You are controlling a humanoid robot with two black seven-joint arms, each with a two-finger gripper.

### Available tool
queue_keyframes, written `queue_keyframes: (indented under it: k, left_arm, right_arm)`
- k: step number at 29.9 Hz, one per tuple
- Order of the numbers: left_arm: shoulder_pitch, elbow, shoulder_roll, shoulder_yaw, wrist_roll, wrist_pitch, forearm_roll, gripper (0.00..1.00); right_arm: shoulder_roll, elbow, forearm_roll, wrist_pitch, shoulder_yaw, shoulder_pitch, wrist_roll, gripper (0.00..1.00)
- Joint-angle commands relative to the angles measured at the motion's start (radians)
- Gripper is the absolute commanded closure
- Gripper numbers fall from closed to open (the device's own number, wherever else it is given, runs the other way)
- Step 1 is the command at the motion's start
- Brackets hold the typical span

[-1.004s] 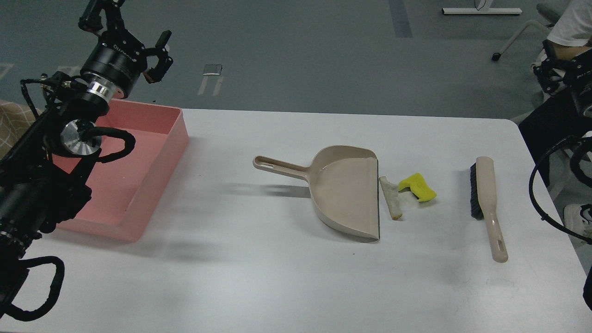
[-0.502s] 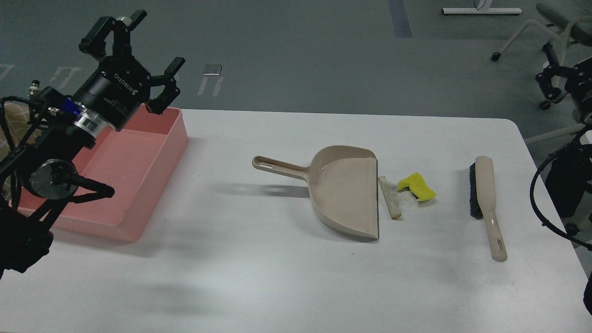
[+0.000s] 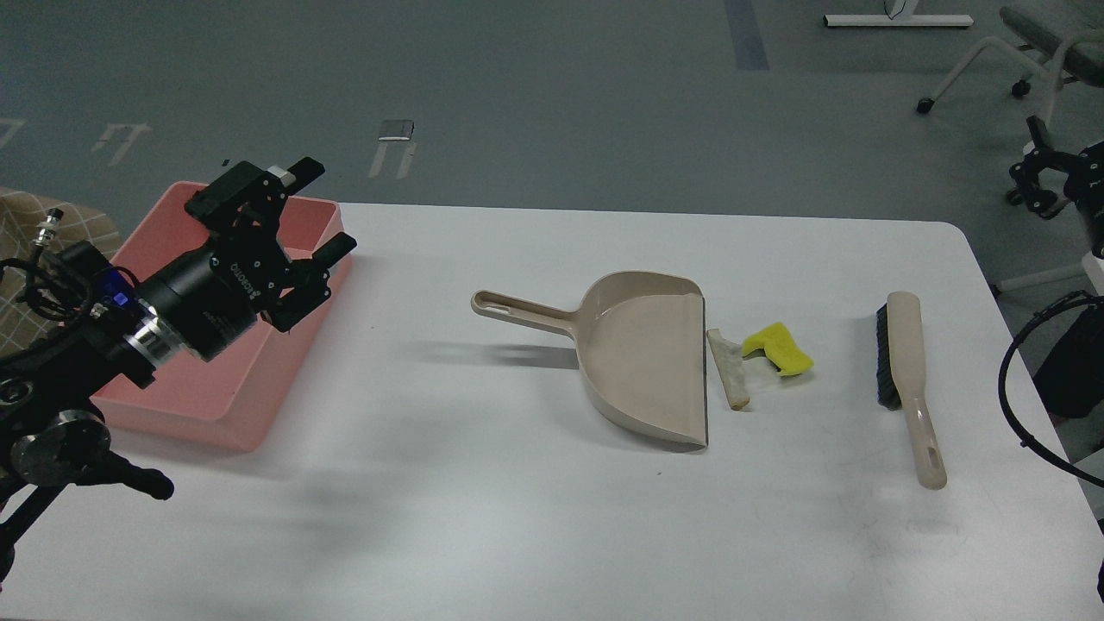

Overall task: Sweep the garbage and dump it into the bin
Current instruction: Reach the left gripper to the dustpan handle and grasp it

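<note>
The left gripper grips the beige dustpan (image 3: 647,362) by its narrow handle (image 3: 520,311) next. The dustpan's broad pan spreads wider than the gripper's open fingers.
The garbage lies mid-table: a bright yellow bent sponge piece (image 3: 779,349) and an off-white flat strip (image 3: 729,369), just right of the open lip of the beige dustpan (image 3: 647,362). The dustpan's handle (image 3: 517,308) points left. The pink bin (image 3: 216,379) stands at the table's left end. My left gripper (image 3: 326,207) is open and empty, hovering over the bin's right wall, well left of the dustpan handle. My right gripper (image 3: 1039,168) shows small and dark at the far right edge, off the table; its fingers cannot be told apart.
A beige hand brush (image 3: 907,371) with black bristles lies right of the garbage, handle toward the front. The white table (image 3: 483,500) ends just past the brush. A chair (image 3: 1035,43) stands on the floor at the back right.
My left gripper has come down and moved right, from high above the bin's back edge to just over its right wall. The dustpan, garbage and brush have not moved.
</note>
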Motion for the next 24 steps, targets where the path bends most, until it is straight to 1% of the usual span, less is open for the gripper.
queue_keyframes:
  k: [1,3,6,8,11,12,19,24]
  left_arm:
    - [-0.021,0.041,-0.064,0.055,0.002,0.013,0.087,0.11]
    - [-0.068,0.093,-0.120,0.139,0.003,0.013,0.173,0.17]
    - [-0.148,0.167,-0.180,0.252,0.005,0.025,0.230,0.17]
    - [-0.176,0.200,-0.200,0.283,0.005,0.028,0.230,0.17]
    - [-0.235,0.321,-0.262,0.335,0.002,0.027,0.230,0.17]
    - [-0.258,0.355,-0.285,0.346,0.002,0.027,0.230,0.16]
    - [-0.291,0.435,-0.351,0.349,0.003,0.027,0.230,0.16]
    - [-0.329,0.520,-0.401,0.355,0.000,0.027,0.228,0.15]
  right_arm:
    - [0.000,0.002,0.000,0.000,0.001,-0.003,0.000,0.00]
    - [0.000,0.005,0.000,0.000,0.001,-0.003,0.000,0.00]
    - [0.000,0.026,0.000,0.000,0.005,-0.016,0.000,0.00]
    - [0.000,0.046,0.000,0.000,0.018,-0.026,0.000,0.00]
    - [0.004,0.101,0.000,-0.022,0.027,-0.052,0.000,0.00]
    - [0.006,0.113,0.000,-0.025,0.027,-0.058,0.000,0.00]
    - [0.001,0.120,0.000,-0.027,0.033,-0.076,0.000,0.00]
    - [0.001,0.120,0.000,-0.025,0.045,-0.096,0.000,0.00]
